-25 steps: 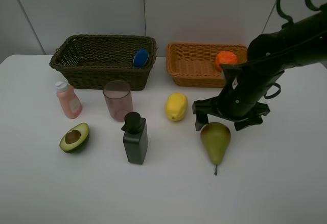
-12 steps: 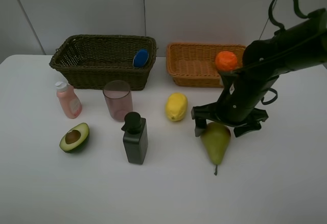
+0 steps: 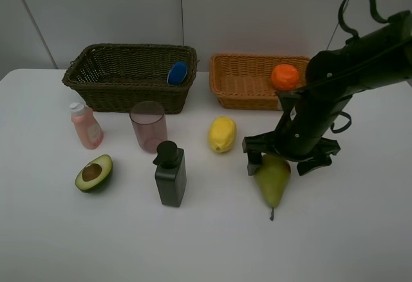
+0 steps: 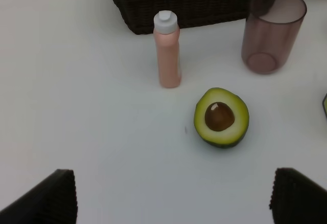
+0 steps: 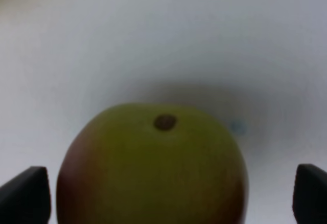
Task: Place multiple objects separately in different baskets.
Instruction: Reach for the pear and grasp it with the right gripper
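Observation:
My right fingers, beside the broad end of the pear [image 3: 273, 182], should close.
A green-red pear [image 3: 273, 182] lies on the table, and my right gripper [image 3: 284, 162] stands open over its broad end, one finger on each side. Seen from the right wrist, the pear [image 5: 153, 168] fills the gap between the fingertips [image 5: 25, 193]. An orange [image 3: 284, 76] sits in the orange-tan basket [image 3: 244, 85]. A blue-capped bottle [image 3: 177, 73] lies in the dark basket [image 3: 116, 79]. The lemon [image 3: 222, 134], cup [image 3: 149, 125], pink bottle [image 3: 85, 126], black pump bottle [image 3: 170, 174] and avocado half [image 3: 94, 172] rest on the table. My left gripper [image 4: 176, 198] hangs open in front of the avocado half [image 4: 221, 117].
The white table [image 3: 96, 243] ends at a grey wall behind the baskets. My right arm [image 3: 360, 50] reaches in from the upper right, beside the orange-tan basket.
My right gripper has come down and slightly forward, so its open fingers now straddle the pear's broad end. Nothing else has moved.

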{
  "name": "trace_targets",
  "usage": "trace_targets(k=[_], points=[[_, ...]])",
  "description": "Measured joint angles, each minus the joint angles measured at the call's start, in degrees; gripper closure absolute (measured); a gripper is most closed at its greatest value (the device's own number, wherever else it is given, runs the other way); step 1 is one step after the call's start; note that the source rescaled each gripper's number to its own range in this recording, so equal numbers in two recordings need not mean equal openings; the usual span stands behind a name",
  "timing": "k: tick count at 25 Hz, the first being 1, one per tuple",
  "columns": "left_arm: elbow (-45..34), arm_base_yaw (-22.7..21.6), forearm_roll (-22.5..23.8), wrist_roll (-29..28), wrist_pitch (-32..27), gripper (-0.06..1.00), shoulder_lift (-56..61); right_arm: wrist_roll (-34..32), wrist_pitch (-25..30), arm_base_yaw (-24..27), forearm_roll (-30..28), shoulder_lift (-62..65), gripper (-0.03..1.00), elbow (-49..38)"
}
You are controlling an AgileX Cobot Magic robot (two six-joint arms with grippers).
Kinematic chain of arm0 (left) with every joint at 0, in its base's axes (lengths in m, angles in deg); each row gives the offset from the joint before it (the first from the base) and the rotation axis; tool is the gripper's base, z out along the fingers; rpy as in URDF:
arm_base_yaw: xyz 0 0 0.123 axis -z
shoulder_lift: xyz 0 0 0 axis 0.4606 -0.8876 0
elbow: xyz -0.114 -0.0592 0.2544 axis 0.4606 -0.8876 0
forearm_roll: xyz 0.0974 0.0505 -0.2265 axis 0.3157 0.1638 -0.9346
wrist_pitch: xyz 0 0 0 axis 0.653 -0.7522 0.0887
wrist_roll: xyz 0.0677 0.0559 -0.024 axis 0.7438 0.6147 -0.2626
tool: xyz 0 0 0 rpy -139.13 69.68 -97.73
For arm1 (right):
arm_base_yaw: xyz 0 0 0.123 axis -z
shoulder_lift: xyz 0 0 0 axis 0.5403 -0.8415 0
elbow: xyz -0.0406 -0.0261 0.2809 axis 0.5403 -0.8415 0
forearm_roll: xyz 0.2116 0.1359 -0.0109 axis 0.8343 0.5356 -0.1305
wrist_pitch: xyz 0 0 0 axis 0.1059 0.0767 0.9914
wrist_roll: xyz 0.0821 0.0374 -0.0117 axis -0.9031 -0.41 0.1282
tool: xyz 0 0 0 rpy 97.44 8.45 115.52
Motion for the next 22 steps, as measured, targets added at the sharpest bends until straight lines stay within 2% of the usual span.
trace_targets(k=[3, 5, 7, 9, 22], points=[[0.00, 0.00, 0.00, 0.00, 0.00, -0.05, 0.00, 0.00, 0.00, 0.00, 0.00, 0.00, -0.03, 0.00], [0.00, 0.00, 0.00, 0.00, 0.00, -0.05, 0.00, 0.00, 0.00, 0.00, 0.00, 0.00, 0.03, 0.00], [0.00, 0.00, 0.00, 0.00, 0.00, -0.05, 0.00, 0.00, 0.00, 0.00, 0.00, 0.00, 0.16, 0.00], [0.00, 0.00, 0.00, 0.00, 0.00, -0.05, 0.00, 0.00, 0.00, 0.00, 0.20, 0.00, 0.36, 0.00], [0.00, 0.00, 0.00, 0.00, 0.00, -0.05, 0.00, -0.46, 0.00, 0.00, 1.47, 0.00, 0.36, 0.00]])
